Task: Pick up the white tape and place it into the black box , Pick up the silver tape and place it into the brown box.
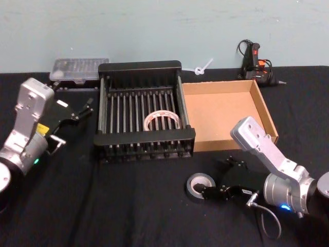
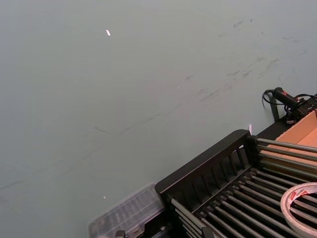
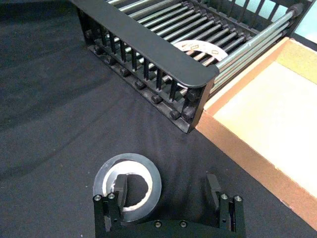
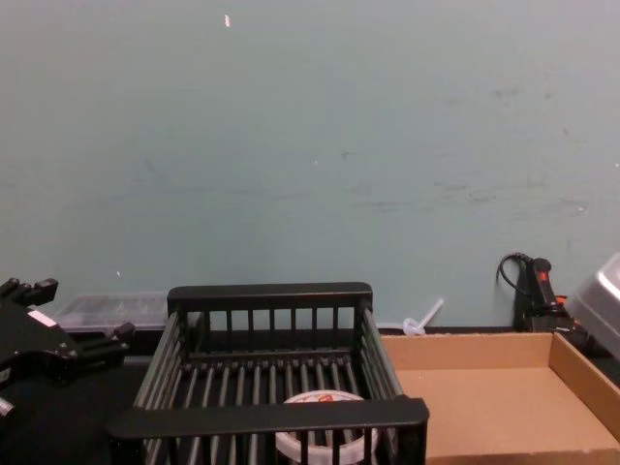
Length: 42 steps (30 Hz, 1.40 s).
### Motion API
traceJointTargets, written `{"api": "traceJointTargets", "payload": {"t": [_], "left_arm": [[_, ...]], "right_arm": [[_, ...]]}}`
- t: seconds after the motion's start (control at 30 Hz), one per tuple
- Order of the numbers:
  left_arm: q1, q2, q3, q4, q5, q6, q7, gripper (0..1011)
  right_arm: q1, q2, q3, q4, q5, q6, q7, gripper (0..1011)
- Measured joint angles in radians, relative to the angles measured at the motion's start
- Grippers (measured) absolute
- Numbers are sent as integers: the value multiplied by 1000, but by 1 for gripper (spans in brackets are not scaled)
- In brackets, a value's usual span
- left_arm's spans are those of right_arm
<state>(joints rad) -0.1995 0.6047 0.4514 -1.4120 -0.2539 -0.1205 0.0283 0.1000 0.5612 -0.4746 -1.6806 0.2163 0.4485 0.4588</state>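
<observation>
I should next grab the silver tape with my right gripper by one side of its ring (image 3: 154, 185), with one finger inside the hole and the other outside, because the tape is round outside and has an open hole (image 3: 136, 189).
The white tape (image 1: 154, 119) lies flat inside the black box (image 1: 139, 67) at mid-table, near its front right; the chest view shows the white tape (image 4: 325, 444) behind the front bars. Right of the crate stands the brown box (image 1: 221, 110), with nothing in it. The silver tape (image 1: 194, 186) lies flat on the black cloth in front of both. My right gripper (image 1: 221, 177) is low over it and open. In the right wrist view one finger (image 3: 121, 188) sits inside the silver tape (image 3: 148, 173) and the other stands outside it. My left gripper (image 1: 77, 110) hangs open, left of the crate.
A clear plastic case (image 1: 79, 69) lies at the back left beside the crate. A black glue gun (image 1: 254, 62) with its cord stands at the back right, beside a small white plastic piece (image 1: 203, 67). Black cloth covers the table; a pale green wall rises behind.
</observation>
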Motion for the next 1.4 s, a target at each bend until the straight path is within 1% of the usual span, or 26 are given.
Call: {"api": "traceJointTargets", "payload": {"t": [0.5,0.67,1.17,1.2,1.23,1.27,1.33,1.37,1.4], "left_arm": [[0,0,0,0,0,0,0,1001],[0,0,0,0,0,0,0,1002],[0,0,0,0,0,0,0,1002],[0,0,0,0,0,0,0,1001],[0,0,0,0,0,0,0,1001],[0,0,0,0,0,0,0,1001],[0,0,0,0,0,0,0,1001],[0,0,0,0,0,0,0,1001],[0,0,0,0,0,0,0,1001]], "right_arm": [[0,1,-1,0,1,0,1,1002],[-7,1,4,-1,-6,-20,-1,1002],[-7,0,5,-2,-9,-23,0,1003],[-7,0,5,-3,-9,-23,0,993],[-7,0,5,-3,-9,-23,-1,960],[-7,0,5,-3,-9,-23,-1,960],[-7,0,5,-3,-9,-23,-1,889],[-7,0,5,-3,-9,-23,-1,889],[-7,0,5,-3,-8,-23,-1,856]]}}
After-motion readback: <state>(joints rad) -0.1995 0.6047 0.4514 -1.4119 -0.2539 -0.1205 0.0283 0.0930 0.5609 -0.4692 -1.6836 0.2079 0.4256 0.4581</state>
